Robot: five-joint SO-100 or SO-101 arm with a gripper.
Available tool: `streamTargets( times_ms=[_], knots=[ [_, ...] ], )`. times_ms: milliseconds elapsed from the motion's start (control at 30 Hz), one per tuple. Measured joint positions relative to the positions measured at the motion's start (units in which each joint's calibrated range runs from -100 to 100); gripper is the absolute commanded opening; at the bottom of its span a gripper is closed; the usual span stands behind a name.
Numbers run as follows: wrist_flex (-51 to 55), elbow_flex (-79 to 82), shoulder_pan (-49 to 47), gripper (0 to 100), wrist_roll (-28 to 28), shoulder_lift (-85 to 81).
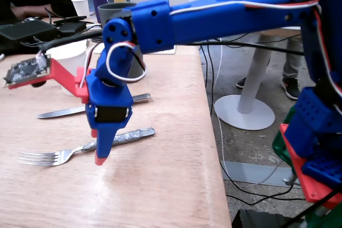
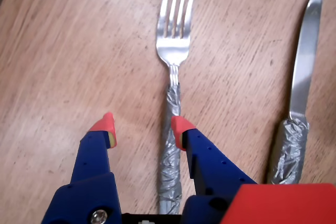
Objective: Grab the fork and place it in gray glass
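Note:
The fork (image 1: pixel 53 157) should go in the gray glass, so my gripper needs to grab it next by its foil-wrapped handle (image 1: pixel 129 136).
The fork (image 2: pixel 176 40) lies flat on the wooden table, tines away from me in the wrist view, its foil-wrapped handle (image 2: pixel 170 166) running back under the gripper. My gripper (image 2: pixel 144 126) is open, low over the handle, which lies between the red-tipped fingers close to the right fingertip (image 2: pixel 181 128). In the fixed view the gripper (image 1: pixel 100 157) points down at the fork (image 1: pixel 53 157) near where neck and foil meet. The gray glass (image 1: pixel 110 14) stands at the table's back, mostly hidden behind the blue arm.
A foil-handled table knife (image 2: pixel 302 61) lies parallel to the fork, to its right in the wrist view and behind it in the fixed view (image 1: pixel 67 112). A white cup (image 1: pixel 68 60) stands beside the gray glass. The table's edge (image 1: pixel 214 148) runs along the right.

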Motion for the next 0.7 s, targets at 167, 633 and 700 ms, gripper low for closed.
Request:
streamTargets(
  times_ms=[167, 633, 700],
  knots=[
    [0.0, 0.0, 0.7, 24, 0.0, 0.0],
    [0.0, -0.1, 5.7, 28, 0.1, 3.2],
    [0.0, -0.1, 5.7, 34, 0.6, 3.2]
  ],
)
